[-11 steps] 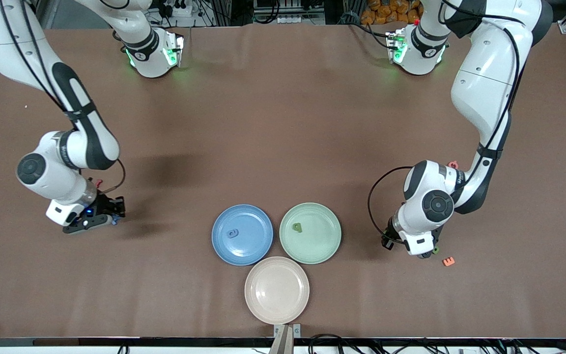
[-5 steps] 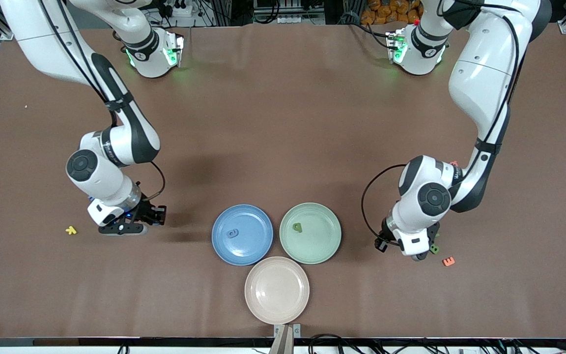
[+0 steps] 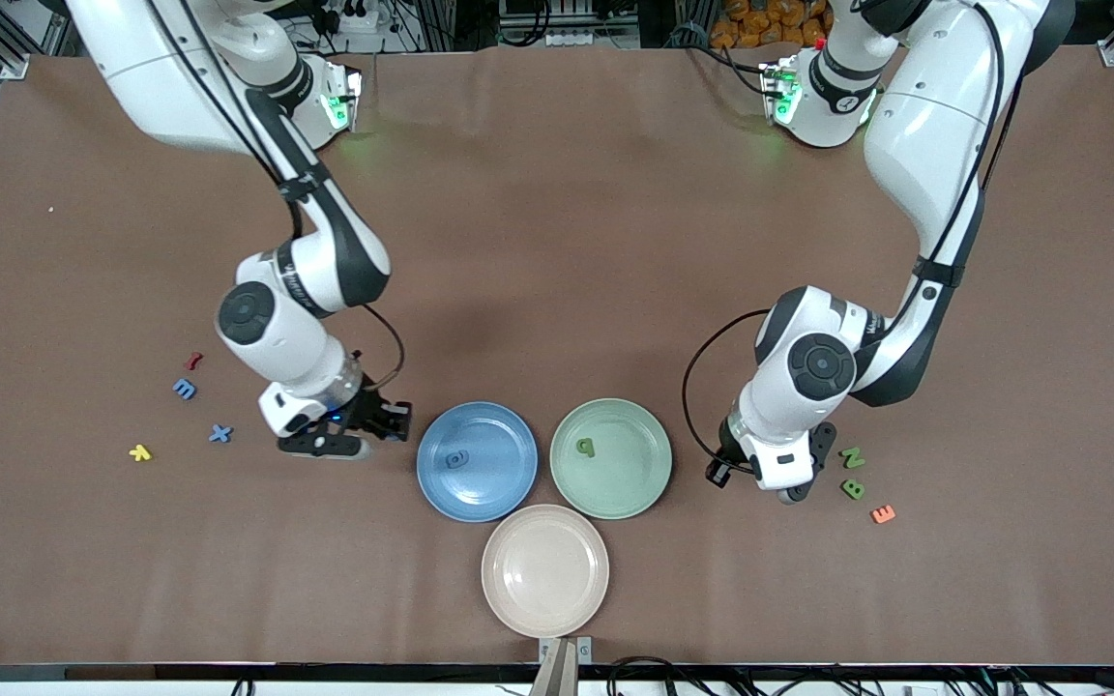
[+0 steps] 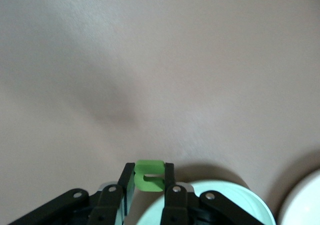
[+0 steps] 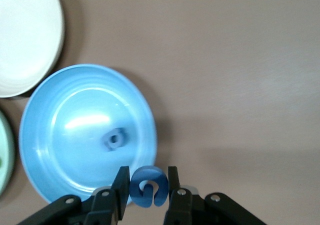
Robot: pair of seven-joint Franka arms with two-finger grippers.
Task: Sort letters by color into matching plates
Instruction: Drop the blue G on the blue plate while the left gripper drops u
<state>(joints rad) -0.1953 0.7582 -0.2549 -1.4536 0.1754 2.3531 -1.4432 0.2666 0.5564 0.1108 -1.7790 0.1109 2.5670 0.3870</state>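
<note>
The green letter (image 4: 150, 167) hangs beside the pale green plate (image 4: 237, 197), short of the plate's rim. My left gripper should keep holding the letter and move it about 9 cm across, over the plate, and about 2 cm up before letting go.
My right gripper (image 5: 147, 184) is shut on a blue letter (image 5: 148, 187) and hangs just off the rim of the blue plate (image 3: 504, 488), toward the right arm's end. One blue letter (image 3: 458, 458) lies in that plate. My left gripper (image 4: 149, 174) is shut on a green letter (image 4: 148, 181) beside the pale green plate (image 3: 634, 481), toward the left arm's end. One green letter (image 3: 585, 447) lies in it. Two blue letters (image 3: 185, 389) (image 3: 219, 433) and two green letters (image 3: 852, 457) (image 3: 852, 489) lie loose on the table.
A beige plate (image 3: 545, 604) sits nearer the camera, touching both other plates. A red letter (image 3: 193, 361) and a yellow letter (image 3: 139, 451) lie by the loose blue ones. An orange letter (image 3: 883, 514) lies by the loose green ones.
Both arms have swung inward toward the plates with their letters held. The right gripper now hangs by the blue plate, the left by the green. Loose letters they covered now show.
</note>
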